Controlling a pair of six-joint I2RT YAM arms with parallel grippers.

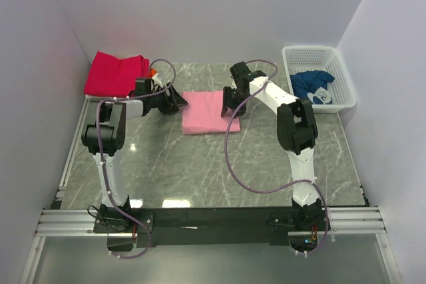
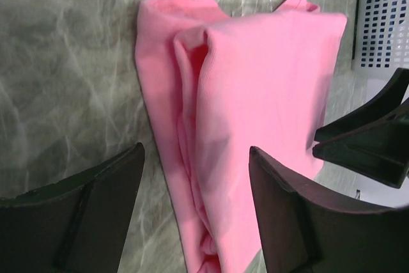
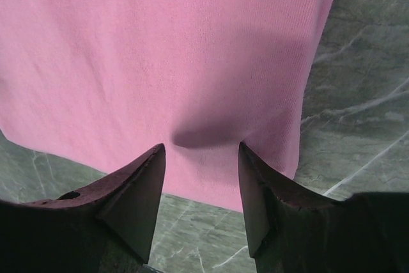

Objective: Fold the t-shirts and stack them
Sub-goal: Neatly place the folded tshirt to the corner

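Observation:
My left gripper grabs the bunched folded edge of the folded light pink t-shirt (image 1: 203, 116) next and keeps the shirt folded to stack it.
A folded light pink t-shirt (image 1: 203, 116) lies flat at the middle back of the marble table. My left gripper (image 1: 178, 102) is at its left edge, open. In the left wrist view its jaws (image 2: 197, 150) straddle the shirt's bunched folded edge (image 2: 268, 81) without closing on it. My right gripper (image 1: 231, 107) hangs over the shirt's right edge, open, with only cloth (image 3: 160, 49) beneath its tips (image 3: 200, 148). A folded magenta-red t-shirt (image 1: 116, 73) lies at the back left, with a bit of orange cloth (image 1: 153, 70) beside it. A dark blue t-shirt (image 1: 313, 84) sits in the basket.
The white mesh basket (image 1: 346, 79) stands at the back right, and its corner (image 2: 383, 17) shows in the left wrist view. White walls close in the back and both sides. A metal rail (image 1: 73, 157) runs along the table's left edge.

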